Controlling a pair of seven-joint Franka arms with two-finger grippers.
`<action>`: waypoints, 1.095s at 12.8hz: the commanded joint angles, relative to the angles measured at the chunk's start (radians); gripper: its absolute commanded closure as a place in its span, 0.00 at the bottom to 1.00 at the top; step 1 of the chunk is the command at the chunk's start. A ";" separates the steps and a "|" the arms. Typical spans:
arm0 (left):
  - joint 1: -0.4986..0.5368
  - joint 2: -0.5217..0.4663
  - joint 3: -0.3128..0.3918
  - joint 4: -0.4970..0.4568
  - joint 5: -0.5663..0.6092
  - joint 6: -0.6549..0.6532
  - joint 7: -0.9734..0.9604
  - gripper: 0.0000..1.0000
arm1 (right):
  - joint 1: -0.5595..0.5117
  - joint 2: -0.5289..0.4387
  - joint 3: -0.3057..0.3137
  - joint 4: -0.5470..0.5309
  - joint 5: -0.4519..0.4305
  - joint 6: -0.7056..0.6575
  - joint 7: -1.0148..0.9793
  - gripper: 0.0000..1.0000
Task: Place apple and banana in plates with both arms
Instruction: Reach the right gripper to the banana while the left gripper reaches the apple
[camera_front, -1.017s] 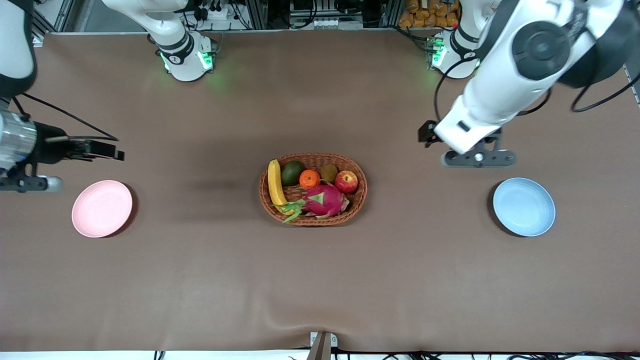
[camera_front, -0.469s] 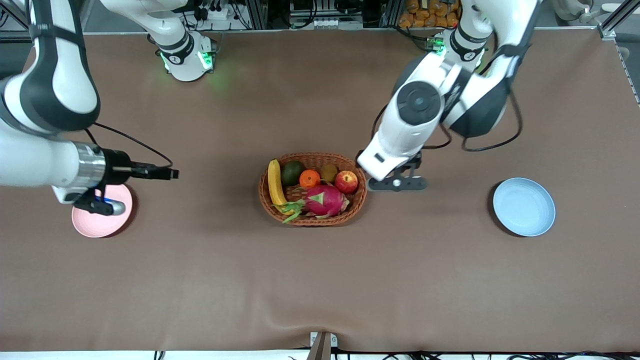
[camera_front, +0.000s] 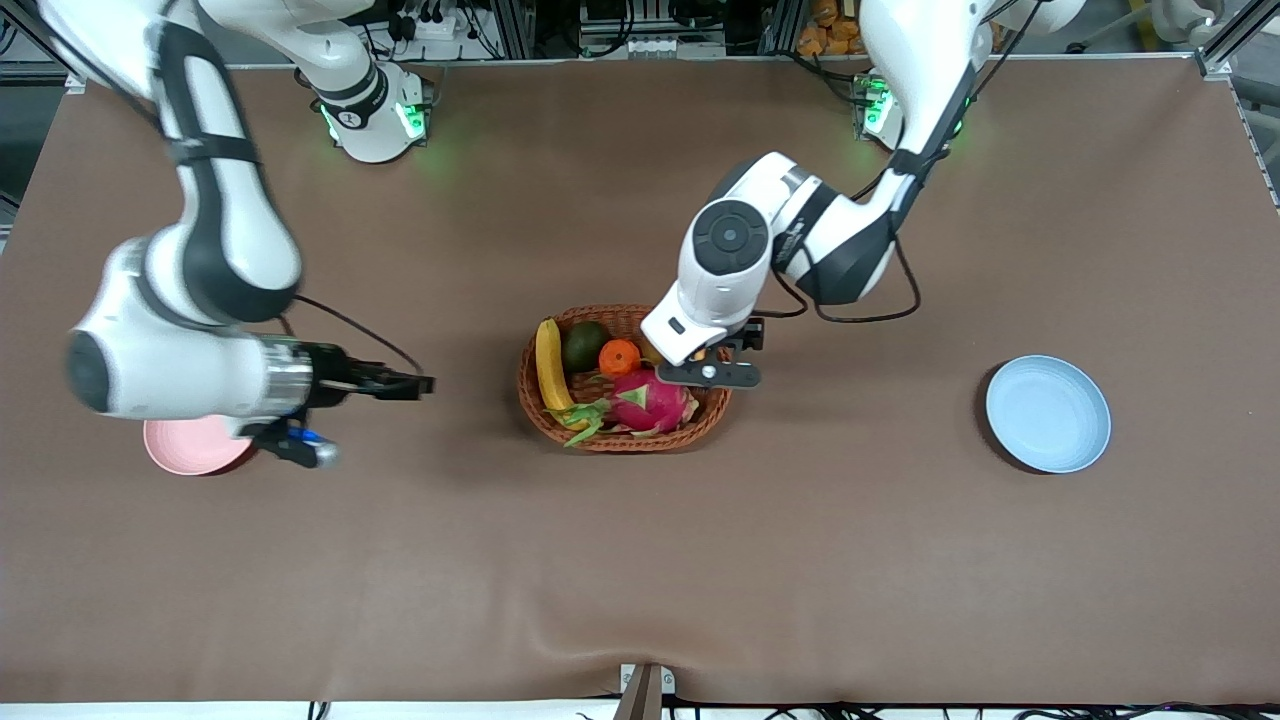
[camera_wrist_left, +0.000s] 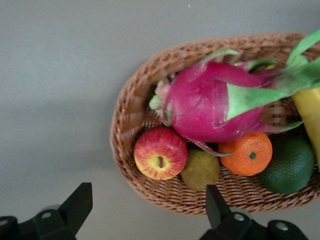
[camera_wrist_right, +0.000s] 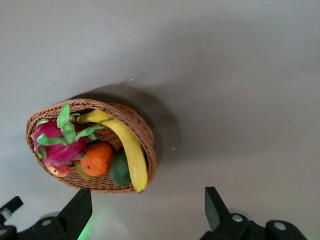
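Next, my left gripper grabs the apple by its round red sides. The apple then goes in the blue plate (camera_front: 1047, 413).
The apple (camera_wrist_left: 161, 153) lies in the wicker basket (camera_front: 610, 441) at the end toward the left arm; in the front view my left hand hides it. The banana (camera_front: 548, 366) lies along the basket's other end and also shows in the right wrist view (camera_wrist_right: 125, 145). My left gripper (camera_front: 710, 374) is open and empty over the basket's apple end, and its own view (camera_wrist_left: 147, 210) shows the apple just off its open fingers. My right gripper (camera_front: 290, 440) is open and empty in its own view (camera_wrist_right: 147, 210), over the table between the pink plate (camera_front: 180, 450) and the basket. The blue plate (camera_front: 1047, 413) is empty.
The basket also holds a pink dragon fruit (camera_front: 650, 400), an orange (camera_front: 619, 357), a dark green fruit (camera_front: 584, 345) and a brown kiwi (camera_wrist_left: 200, 170). The right arm's forearm covers part of the pink plate.
Both arms have swung in toward the basket. The left gripper moved from beside the basket to over its apple end. The right gripper moved off the pink plate toward the basket.
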 joint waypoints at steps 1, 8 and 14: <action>-0.019 -0.015 0.007 -0.094 0.008 0.099 0.032 0.00 | 0.042 0.052 -0.009 0.010 0.027 0.033 0.042 0.00; -0.033 0.041 0.007 -0.161 0.056 0.262 0.055 0.00 | 0.160 0.130 -0.010 0.010 0.024 0.145 0.242 0.02; -0.036 0.077 0.007 -0.128 0.071 0.270 0.077 0.00 | 0.240 0.149 -0.015 -0.072 0.000 0.179 0.283 0.17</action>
